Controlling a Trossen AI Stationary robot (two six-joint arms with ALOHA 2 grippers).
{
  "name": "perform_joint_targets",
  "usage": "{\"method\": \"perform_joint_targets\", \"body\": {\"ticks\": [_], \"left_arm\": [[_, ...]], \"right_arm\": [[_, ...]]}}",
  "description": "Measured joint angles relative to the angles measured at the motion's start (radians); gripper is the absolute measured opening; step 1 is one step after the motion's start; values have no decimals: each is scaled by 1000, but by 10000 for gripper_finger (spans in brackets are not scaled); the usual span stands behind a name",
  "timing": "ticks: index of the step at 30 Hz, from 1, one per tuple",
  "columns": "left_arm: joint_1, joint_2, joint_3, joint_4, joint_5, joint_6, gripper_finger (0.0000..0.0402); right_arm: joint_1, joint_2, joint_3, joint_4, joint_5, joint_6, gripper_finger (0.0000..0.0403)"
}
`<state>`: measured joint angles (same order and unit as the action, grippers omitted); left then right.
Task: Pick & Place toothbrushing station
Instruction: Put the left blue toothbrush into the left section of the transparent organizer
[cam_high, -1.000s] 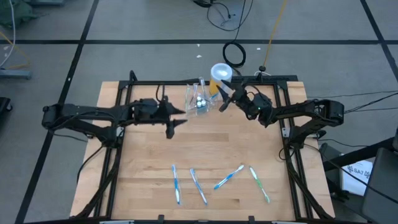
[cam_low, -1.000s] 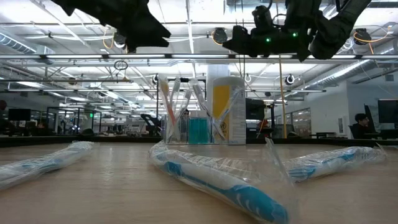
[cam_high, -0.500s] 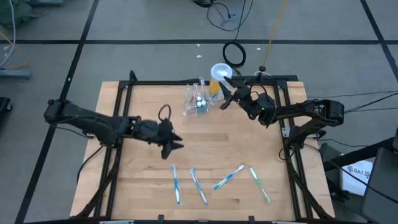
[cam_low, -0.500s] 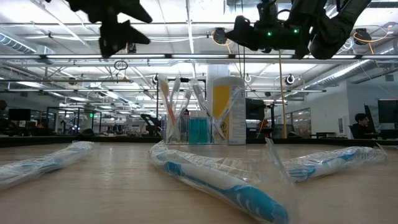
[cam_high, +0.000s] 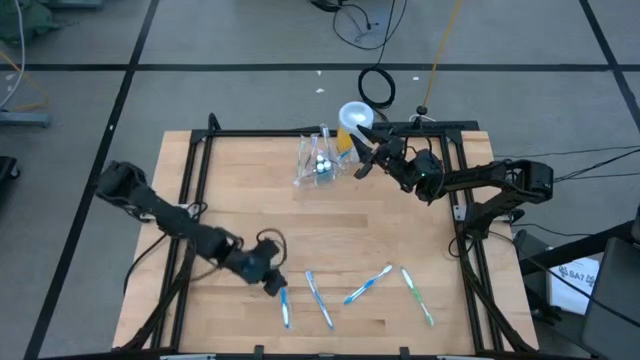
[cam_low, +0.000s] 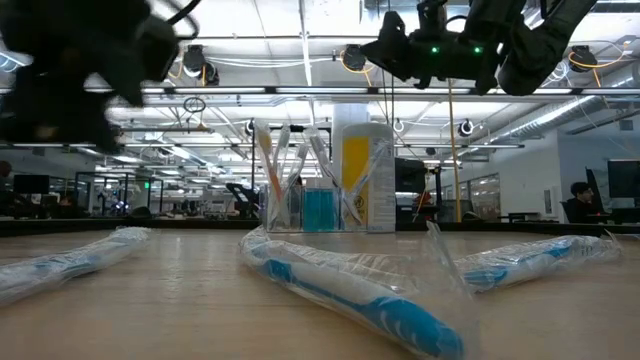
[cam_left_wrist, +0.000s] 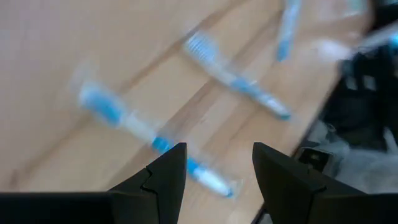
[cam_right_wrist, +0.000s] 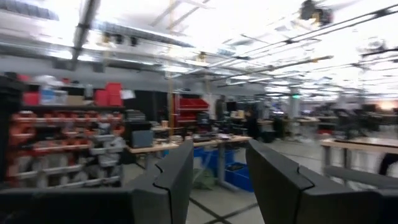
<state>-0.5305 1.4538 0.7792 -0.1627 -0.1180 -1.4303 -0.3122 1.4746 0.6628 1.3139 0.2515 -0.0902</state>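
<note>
Next, my left gripper grabs the wrapped toothbrush by its neck below the bristles. That leaves its handle free to enter the clear plastic cup (cam_high: 318, 160).
The clear plastic cup (cam_high: 318, 160) stands on its base at the table's far middle, with wrapped toothbrushes upright in it; it also shows in the low view (cam_low: 298, 200). Several wrapped toothbrushes lie near the table's near edge; the leftmost one (cam_high: 283, 300) shows in the left wrist view (cam_left_wrist: 134, 124). My left gripper (cam_high: 274, 283) hangs open and empty just above and left of that toothbrush, its fingers (cam_left_wrist: 163, 180) apart. My right gripper (cam_high: 362, 150) hovers open and empty to the right of the cup, above table height (cam_low: 395, 50).
A taller yellow container with a white-blue lid (cam_high: 352, 118) stands right behind the cup, beside my right gripper. A black frame (cam_high: 300, 132) runs along the table's far and side edges. Bare wood lies in the table's middle (cam_high: 320, 225).
My left gripper has swung from beside the cup at the far middle toward the table's near edge and down, ending above the leftmost toothbrush. The cup and toothbrushes have not moved.
</note>
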Motion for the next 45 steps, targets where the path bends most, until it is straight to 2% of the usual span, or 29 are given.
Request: {"method": "perform_joint_targets", "body": {"ticks": [5, 11, 14, 29, 39, 45], "left_arm": [[-83, 96, 0, -33, -43, -288, 189], [-97, 207, 1, -21, -98, -431, 188], [-81, 233, 4, 15, -100, -429, 188], [14, 229, 2, -33, -145, -293, 188], [42, 228, 2, -54, -65, -85, 188], [42, 228, 2, -56, -61, -36, 188]], "right_arm": [[0, 0, 0, -1, -76, 1, 139], [18, 0, 0, -9, -73, 1, 139], [34, 0, 0, -8, -74, 1, 139], [51, 0, 0, 6, -72, -7, 139], [51, 0, 0, 5, -72, -7, 139], [51, 0, 0, 5, -71, -7, 139]]}}
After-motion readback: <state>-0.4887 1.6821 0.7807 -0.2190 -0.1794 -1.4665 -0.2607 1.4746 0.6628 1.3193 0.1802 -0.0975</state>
